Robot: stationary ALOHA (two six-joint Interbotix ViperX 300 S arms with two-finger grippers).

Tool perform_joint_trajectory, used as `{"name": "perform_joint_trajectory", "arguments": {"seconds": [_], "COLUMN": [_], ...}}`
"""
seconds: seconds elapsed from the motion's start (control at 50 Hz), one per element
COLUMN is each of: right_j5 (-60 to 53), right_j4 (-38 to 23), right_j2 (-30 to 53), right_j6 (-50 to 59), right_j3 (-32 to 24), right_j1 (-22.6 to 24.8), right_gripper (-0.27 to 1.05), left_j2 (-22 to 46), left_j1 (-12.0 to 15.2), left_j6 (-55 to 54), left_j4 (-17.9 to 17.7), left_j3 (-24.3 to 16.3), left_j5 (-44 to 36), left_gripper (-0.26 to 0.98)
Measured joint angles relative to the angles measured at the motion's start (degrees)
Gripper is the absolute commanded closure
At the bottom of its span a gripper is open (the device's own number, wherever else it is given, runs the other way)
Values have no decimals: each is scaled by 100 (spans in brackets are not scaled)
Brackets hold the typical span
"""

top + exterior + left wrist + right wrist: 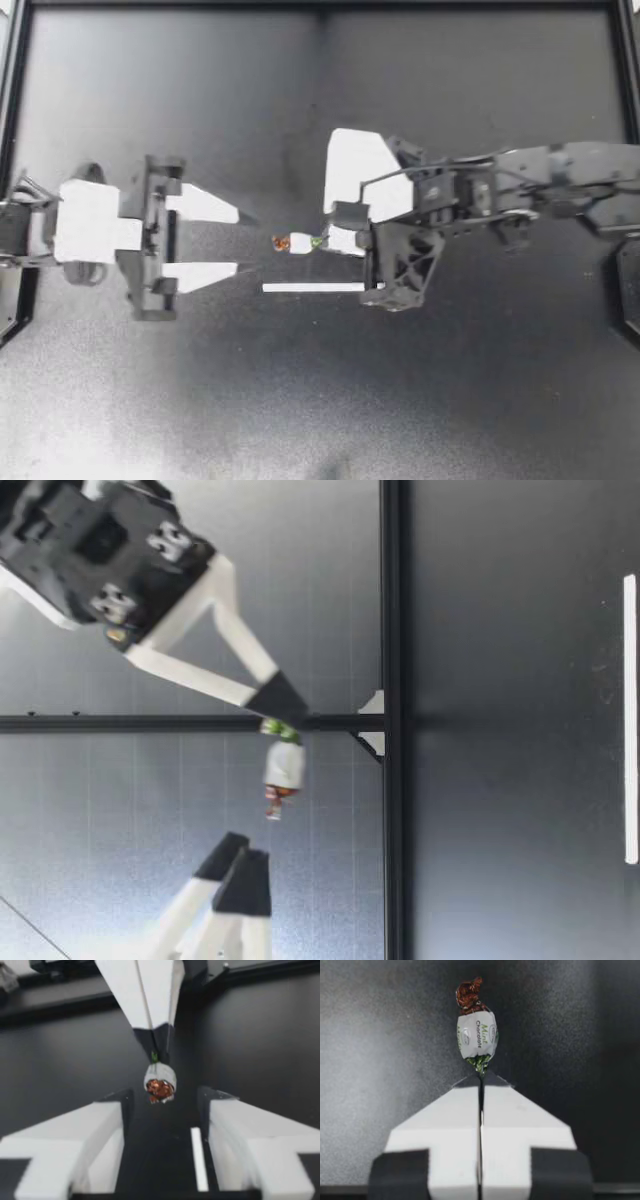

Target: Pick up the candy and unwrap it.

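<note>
I should grab the candy's brown twisted end point(281, 243) with my left gripper next, to unwrap the candy held by its green twist point(317, 242).
A small candy point(298, 242) in a white wrapper, with one brown twisted end and one green, hangs in the air over the middle of the table. My right gripper point(330, 241) is shut on the green twist. The brown end points toward my left gripper point(245, 241), which stands open a short way off and touches nothing. In the left wrist view the candy point(160, 1082) floats just ahead of the gap between that gripper's fingers point(107, 1112). The right wrist view shows the candy point(477, 1035) sticking out past the closed fingertips point(481, 1080). The low view shows the candy point(284, 765) well above the table.
A thin white strip point(313, 287) lies flat on the dark table just in front of the candy, under the right arm. A black frame rail point(320, 5) runs along the table's far edge.
</note>
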Motion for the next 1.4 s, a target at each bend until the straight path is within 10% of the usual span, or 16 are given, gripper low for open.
{"name": "perform_joint_trajectory", "arguments": {"seconds": [0.62,1.0,1.4], "right_j5": [-88,-88,-185], "right_j4": [114,176,185], "right_j2": [-70,-62,-70], "right_j6": [26,26,0], "right_j3": [0,-9,79], "right_j1": [0,0,-9], "right_gripper": [100,100,100], "left_j2": [343,343,272], "left_j1": [0,0,0], "left_j6": [422,413,325], "left_j4": [0,0,-18], "left_j3": [-264,-316,-220], "left_j5": [-18,-18,-9], "left_gripper": [31,88,91]}}
